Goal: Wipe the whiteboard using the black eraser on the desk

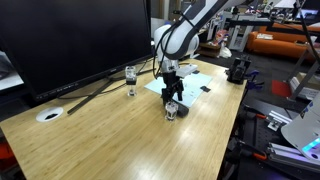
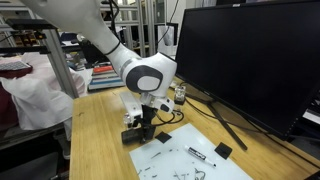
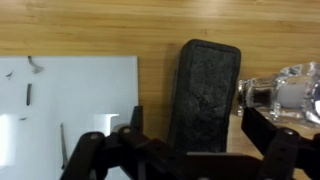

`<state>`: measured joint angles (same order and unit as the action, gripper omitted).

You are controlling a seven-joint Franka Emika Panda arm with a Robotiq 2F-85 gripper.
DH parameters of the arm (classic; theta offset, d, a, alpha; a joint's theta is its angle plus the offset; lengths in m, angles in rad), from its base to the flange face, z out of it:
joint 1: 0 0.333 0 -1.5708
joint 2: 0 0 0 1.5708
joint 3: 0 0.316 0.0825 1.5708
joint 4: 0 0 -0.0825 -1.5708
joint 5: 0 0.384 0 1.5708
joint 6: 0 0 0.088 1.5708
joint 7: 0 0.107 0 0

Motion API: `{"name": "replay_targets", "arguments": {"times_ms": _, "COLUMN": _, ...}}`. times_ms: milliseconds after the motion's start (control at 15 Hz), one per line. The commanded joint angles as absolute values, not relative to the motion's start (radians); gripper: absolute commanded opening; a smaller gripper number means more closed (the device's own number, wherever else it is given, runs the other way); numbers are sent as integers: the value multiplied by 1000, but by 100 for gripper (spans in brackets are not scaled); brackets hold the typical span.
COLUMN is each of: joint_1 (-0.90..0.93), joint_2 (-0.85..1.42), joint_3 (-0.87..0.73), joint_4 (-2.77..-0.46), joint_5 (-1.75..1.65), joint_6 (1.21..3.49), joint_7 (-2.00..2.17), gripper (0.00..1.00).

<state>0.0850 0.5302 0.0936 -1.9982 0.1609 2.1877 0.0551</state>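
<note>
My fingers reach down on either long side of the black eraser (image 3: pixel 205 100), so my gripper needs to close. Closing now would catch the eraser.
The black eraser (image 3: pixel 205 100) lies flat on the wooden desk (image 3: pixel 90 25), just right of the whiteboard (image 3: pixel 70 100), which bears faint dark marks. My gripper (image 3: pixel 193 125) is open and low over the eraser, with one finger on each side of it and a gap on the board side. In both exterior views the gripper (image 1: pixel 173 97) (image 2: pixel 140 127) points straight down at the desk (image 1: pixel 120 140) beside the whiteboard (image 1: pixel 190 82) (image 2: pixel 195 155). The eraser (image 2: pixel 134 137) shows as a dark block under the fingers.
A small clear glass object (image 3: pixel 285 90) lies right next to the eraser, close to one finger. A clear shaker (image 1: pixel 131 79) stands near the big black monitor (image 1: pixel 70 40). A white round disc (image 1: pixel 49 114) lies by the desk's far side. A black tab (image 2: pixel 223 151) sits at the board's edge.
</note>
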Motion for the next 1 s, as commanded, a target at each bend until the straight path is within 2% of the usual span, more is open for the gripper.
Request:
{"name": "replay_targets", "arguments": {"times_ms": 0, "joint_1": 84, "joint_2": 545, "joint_3": 97, "joint_4": -1980, "joint_5": 160, "joint_6": 2194, "joint_7": 37, "gripper": 86}}
{"name": "replay_targets", "arguments": {"times_ms": 67, "joint_1": 84, "joint_2": 547, "joint_3": 97, "joint_4": -1980, "joint_5": 161, "joint_6": 2196, "joint_7": 40, "gripper": 74}}
{"name": "replay_targets", "arguments": {"times_ms": 133, "joint_1": 84, "joint_2": 547, "joint_3": 96, "joint_4": -1981, "joint_5": 161, "joint_6": 2199, "joint_7": 41, "gripper": 70}}
{"name": "replay_targets", "arguments": {"times_ms": 533, "joint_1": 87, "joint_2": 544, "joint_3": 93, "joint_4": -1982, "joint_5": 155, "joint_6": 2199, "joint_7": 46, "gripper": 27}}
{"name": "replay_targets", "arguments": {"times_ms": 933, "joint_1": 90, "joint_2": 495, "joint_3": 69, "joint_4": -2012, "joint_5": 121, "joint_6": 2208, "joint_7": 71, "gripper": 26}}
